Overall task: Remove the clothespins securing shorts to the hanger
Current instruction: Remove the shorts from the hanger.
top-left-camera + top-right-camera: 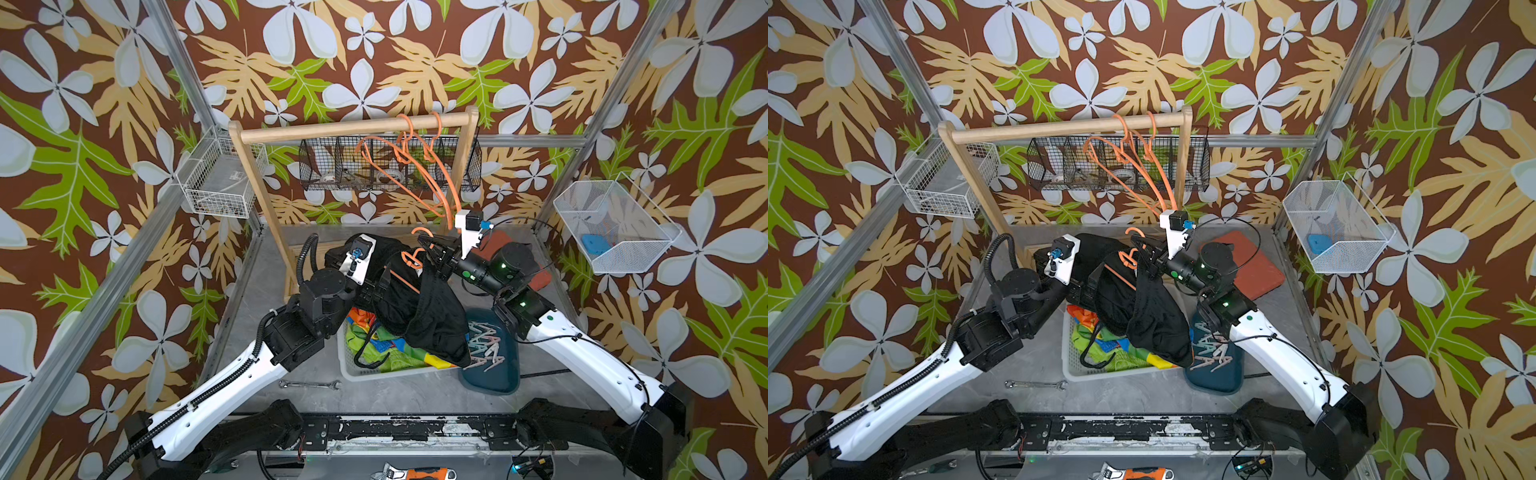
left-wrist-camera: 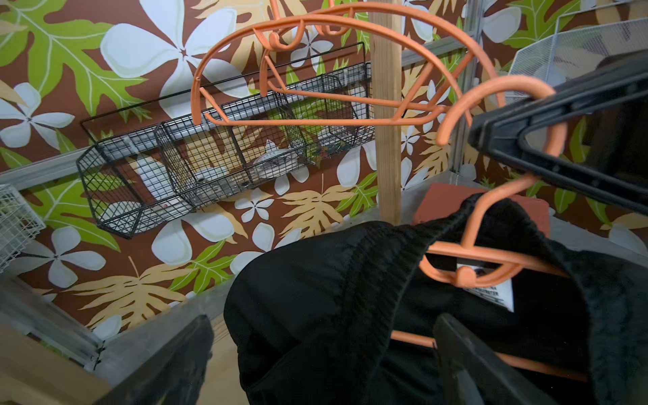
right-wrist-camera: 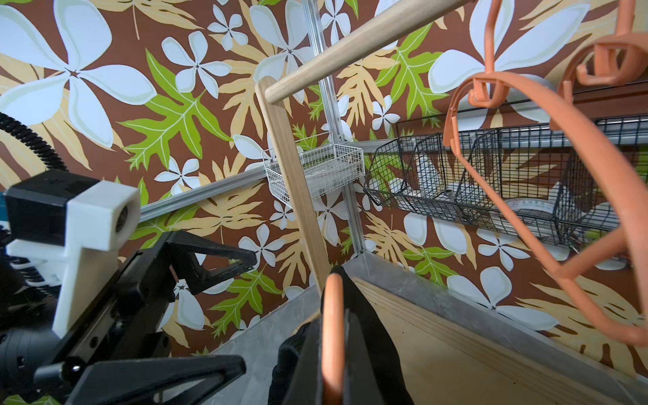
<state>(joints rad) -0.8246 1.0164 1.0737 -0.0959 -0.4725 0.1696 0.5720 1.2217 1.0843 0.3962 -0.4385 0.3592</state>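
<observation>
The robot's left hand should pull the shorts off the hanger, so it should grab the black shorts by the waistband (image 2: 371, 280) and leave the hanger free.
Black shorts (image 1: 419, 316) hang from an orange hanger (image 2: 470, 252) over the white basket (image 1: 353, 372). My right gripper (image 3: 331, 336) is shut on the hanger's hook, seen in a top view too (image 1: 428, 247). My left gripper (image 2: 322, 364) is wide open, with the shorts' waistband (image 2: 371, 280) between its fingers (image 2: 175, 361), which do not press on it. In the top views those fingers show dark against the cloth. Several clothespins (image 1: 484, 345) lie in a dark teal tray (image 1: 490, 382). Green and multicoloured shorts (image 1: 374, 349) lie in the basket. No clothespin shows on the black shorts.
A wooden rack (image 1: 353, 126) stands at the back with two bare orange hangers (image 1: 415, 166). Behind it hangs a black wire basket (image 1: 324, 166). White wire baskets hang at left (image 1: 220, 183) and right (image 1: 615, 228). A wrench (image 1: 309, 384) lies near the front.
</observation>
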